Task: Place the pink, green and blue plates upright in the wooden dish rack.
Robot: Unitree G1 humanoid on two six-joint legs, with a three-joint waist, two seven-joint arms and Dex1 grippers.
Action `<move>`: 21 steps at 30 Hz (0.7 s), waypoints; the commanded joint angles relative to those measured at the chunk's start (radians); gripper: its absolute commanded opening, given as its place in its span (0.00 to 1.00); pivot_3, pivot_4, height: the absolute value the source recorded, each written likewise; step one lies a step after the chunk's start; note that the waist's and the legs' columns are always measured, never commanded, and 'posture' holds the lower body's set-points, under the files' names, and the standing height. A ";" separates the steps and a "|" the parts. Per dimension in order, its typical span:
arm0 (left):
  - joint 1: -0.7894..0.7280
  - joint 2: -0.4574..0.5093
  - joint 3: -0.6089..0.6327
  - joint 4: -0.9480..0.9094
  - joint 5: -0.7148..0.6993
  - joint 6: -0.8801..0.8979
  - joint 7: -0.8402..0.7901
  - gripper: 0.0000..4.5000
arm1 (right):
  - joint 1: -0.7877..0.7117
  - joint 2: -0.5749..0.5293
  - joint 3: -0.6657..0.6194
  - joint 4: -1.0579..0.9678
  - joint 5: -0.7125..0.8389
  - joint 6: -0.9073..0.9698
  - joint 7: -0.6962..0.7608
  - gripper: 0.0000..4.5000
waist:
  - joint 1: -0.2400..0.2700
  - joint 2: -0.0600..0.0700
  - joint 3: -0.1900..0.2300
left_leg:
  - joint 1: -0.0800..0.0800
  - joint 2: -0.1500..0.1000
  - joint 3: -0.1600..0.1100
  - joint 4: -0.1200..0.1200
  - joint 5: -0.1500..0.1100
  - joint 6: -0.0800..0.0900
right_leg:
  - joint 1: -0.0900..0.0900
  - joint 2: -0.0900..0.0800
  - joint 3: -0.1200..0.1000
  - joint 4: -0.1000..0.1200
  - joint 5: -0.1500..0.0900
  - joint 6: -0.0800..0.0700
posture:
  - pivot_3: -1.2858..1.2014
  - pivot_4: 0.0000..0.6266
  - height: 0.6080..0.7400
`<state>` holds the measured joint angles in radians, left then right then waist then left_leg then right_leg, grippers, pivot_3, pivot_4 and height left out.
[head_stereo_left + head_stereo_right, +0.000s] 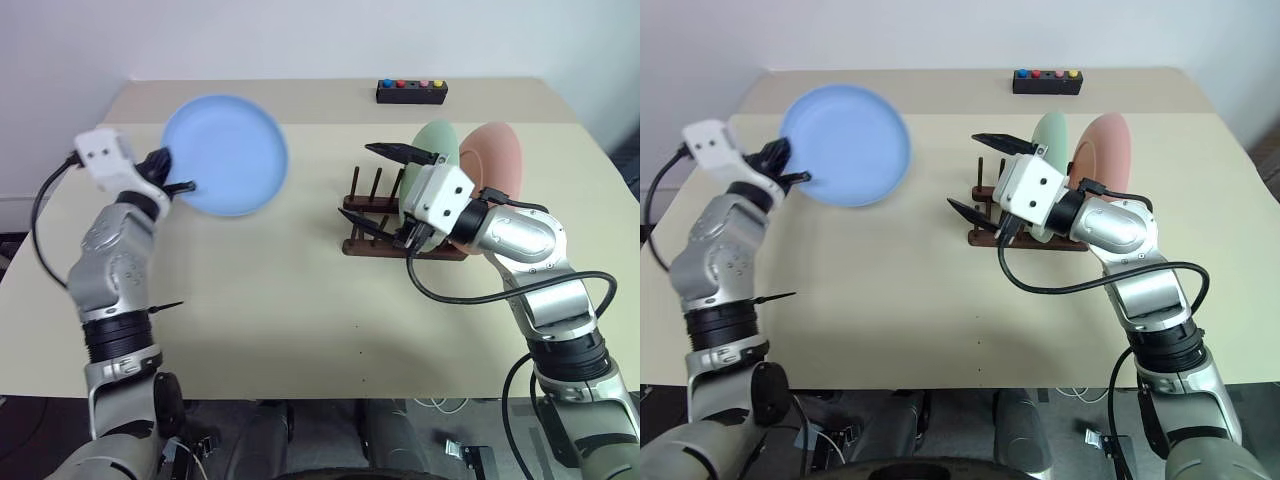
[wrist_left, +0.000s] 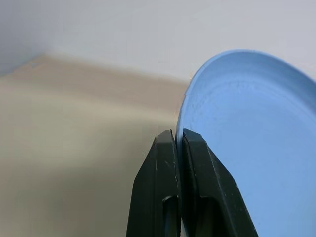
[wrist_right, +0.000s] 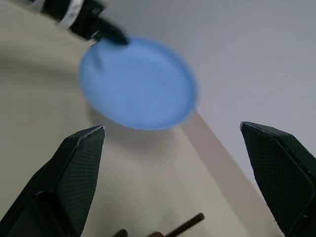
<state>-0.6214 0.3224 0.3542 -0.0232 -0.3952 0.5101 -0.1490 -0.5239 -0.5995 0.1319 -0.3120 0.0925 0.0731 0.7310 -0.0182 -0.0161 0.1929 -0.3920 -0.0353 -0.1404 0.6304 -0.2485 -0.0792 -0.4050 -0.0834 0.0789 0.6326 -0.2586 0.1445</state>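
Note:
My right gripper should next grab the blue plate's thin lower rim (image 1: 232, 214) (image 3: 150, 128), because the blue plate's round side is far wider than my fingers.
The blue plate (image 1: 228, 155) hangs tilted in the air over the left part of the table, and my left gripper (image 1: 178, 170) is shut on its rim; the left wrist view shows the two fingers (image 2: 168, 163) pinching the plate's edge (image 2: 256, 148). The green plate (image 1: 438, 145) and the pink plate (image 1: 497, 160) stand upright side by side in the wooden dish rack (image 1: 370, 205) at the right. My right gripper (image 1: 362, 192) hovers open just over the rack's free pegs, in front of the green plate, with nothing between its fingers.
A small black box with coloured buttons (image 1: 411, 92) sits near the table's far edge, behind the rack. The beige table (image 1: 280, 300) stretches bare between the two arms and toward its front edge.

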 commanded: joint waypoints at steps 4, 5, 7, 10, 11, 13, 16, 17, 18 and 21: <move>-0.110 -0.061 -0.111 -0.117 0.060 -0.062 0.066 0.01 | -0.044 -0.009 0.023 0.042 -0.172 -0.149 -0.054 1.00 | -0.002 0.000 0.000 | 0.000 0.000 0.000 0.000 0.000 0.000 | 0.000 0.000 0.000 0.000 0.000 0.000 | 0.52 0.24 1.00; -0.126 -0.072 -0.123 -0.128 0.063 -0.062 0.075 0.01 | -0.049 -0.008 0.023 0.048 -0.191 -0.165 -0.063 1.00 | -0.001 0.000 0.000 | 0.000 0.000 0.000 0.000 0.000 0.000 | 0.000 0.000 0.000 0.000 0.000 0.000 | 0.52 0.24 1.00; -0.157 -0.095 -0.140 -0.149 0.064 -0.057 0.095 0.01 | -0.061 -0.007 0.027 0.061 -0.234 -0.195 -0.083 1.00 | 0.000 0.000 0.000 | 0.000 0.000 0.000 0.000 0.000 0.000 | 0.000 0.000 0.000 0.000 0.000 0.000 | 0.52 0.24 1.00; -0.198 -0.140 -0.156 -0.181 0.052 -0.040 0.126 0.01 | -0.088 -0.004 0.039 0.086 -0.306 -0.238 -0.116 1.00 | 0.001 -0.001 0.000 | 0.000 0.000 0.000 0.000 0.000 0.000 | 0.000 0.000 0.000 0.000 0.000 0.000 | 0.52 0.24 1.00; -0.208 -0.154 -0.165 -0.191 0.052 -0.038 0.132 0.01 | -0.097 -0.002 0.044 0.097 -0.326 -0.249 -0.126 1.00 | 0.000 -0.001 0.000 | 0.000 0.000 0.000 0.000 0.000 0.000 | 0.000 0.000 0.000 0.000 0.000 0.000 | 0.52 0.24 1.00; -0.222 -0.180 -0.180 -0.205 0.056 -0.034 0.145 0.01 | -0.114 0.001 0.054 0.118 -0.366 -0.271 -0.144 1.00 | 0.001 -0.001 0.000 | 0.000 0.000 0.000 0.000 0.000 0.000 | 0.000 0.000 0.000 0.000 0.000 0.000 | 0.52 0.24 1.00; -0.223 -0.203 -0.214 -0.224 0.062 -0.010 0.149 0.01 | -0.137 0.000 0.068 0.148 -0.432 -0.307 -0.177 1.00 | 0.000 -0.001 0.000 | 0.000 0.000 0.000 0.000 0.000 0.000 | 0.000 0.000 0.000 -0.001 0.000 0.000 | 0.52 0.24 1.00; -0.220 -0.206 -0.228 -0.229 0.069 -0.006 0.145 0.01 | -0.143 0.000 0.073 0.159 -0.453 -0.317 -0.187 1.00 | 0.000 -0.001 0.000 | 0.000 0.000 0.000 0.000 0.000 0.000 | 0.000 0.000 0.000 -0.001 0.000 0.000 | 0.52 0.24 1.00; -0.216 -0.209 -0.239 -0.234 0.072 -0.006 0.142 0.01 | -0.149 -0.001 0.078 0.169 -0.473 -0.325 -0.195 1.00 | 0.000 -0.001 0.000 | 0.000 0.000 0.000 0.000 0.000 0.000 | 0.000 0.000 0.000 -0.001 0.000 0.000 | 0.52 0.24 1.00; -0.211 -0.224 -0.255 -0.247 0.067 -0.001 0.142 0.01 | -0.159 -0.001 0.094 0.198 -0.526 -0.336 -0.212 1.00 | 0.001 -0.001 0.000 | 0.000 0.000 0.000 0.000 0.000 0.000 | 0.000 0.000 0.000 -0.001 0.000 0.000 | 0.52 0.24 1.00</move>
<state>-0.8256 0.1021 0.1085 -0.2155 -0.3285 0.5189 -0.0069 -0.6589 -0.6028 0.2283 -0.1118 -0.4073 -0.2471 0.5416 -0.0177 -0.0167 0.1934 -0.3922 -0.0355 -0.1402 0.6306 -0.2483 -0.0796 -0.4049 -0.0831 0.0790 0.6321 -0.2587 0.1446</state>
